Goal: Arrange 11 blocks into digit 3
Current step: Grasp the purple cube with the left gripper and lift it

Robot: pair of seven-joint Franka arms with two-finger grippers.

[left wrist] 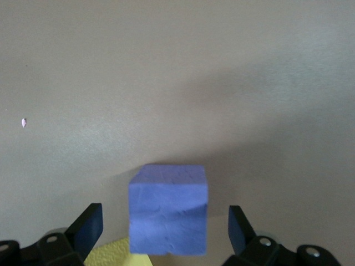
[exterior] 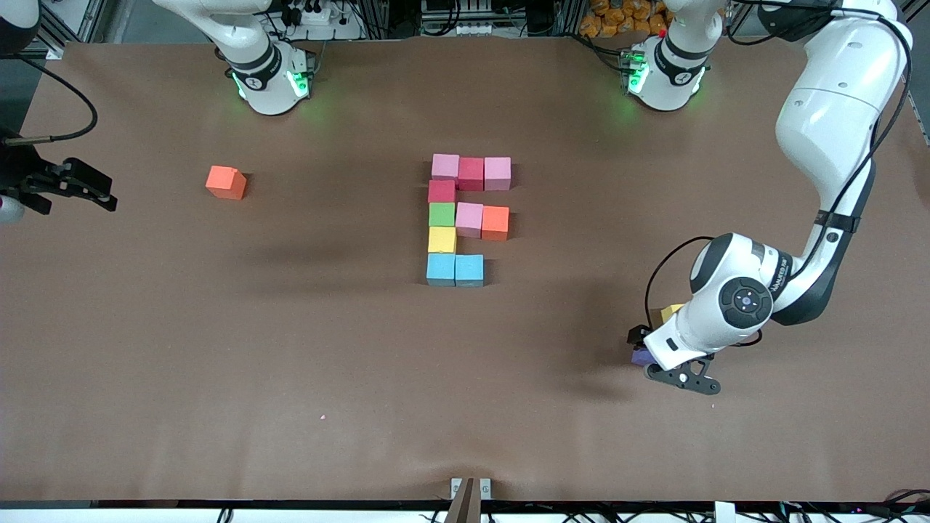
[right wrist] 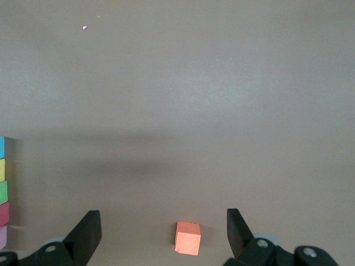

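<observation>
I need to lower my left gripper before it closes on the purple block: its fingers are above the purple block's upper side (exterior: 641,357), so they would miss if they closed now.
A figure of touching blocks (exterior: 465,218) lies mid-table: a pink, red, pink row, then a red, green, yellow column, with pink and orange beside the green, and two light blue blocks (exterior: 455,269) nearest the camera. My left gripper (exterior: 639,346) is open and low around a purple block (left wrist: 168,209), with gaps on both sides. The purple block also shows in the front view (exterior: 640,357), with a yellow block (exterior: 670,313) beside it. My right gripper (exterior: 100,190) is open and empty at the right arm's end of the table. A loose orange block (exterior: 226,181) lies near it and shows in the right wrist view (right wrist: 188,238).
The figure's column edge shows in the right wrist view (right wrist: 3,183). A small pale speck (exterior: 322,417) lies on the brown table nearer the camera. A metal fixture (exterior: 470,488) sits at the table's front edge. The left arm's elbow (exterior: 828,123) hangs over its end of the table.
</observation>
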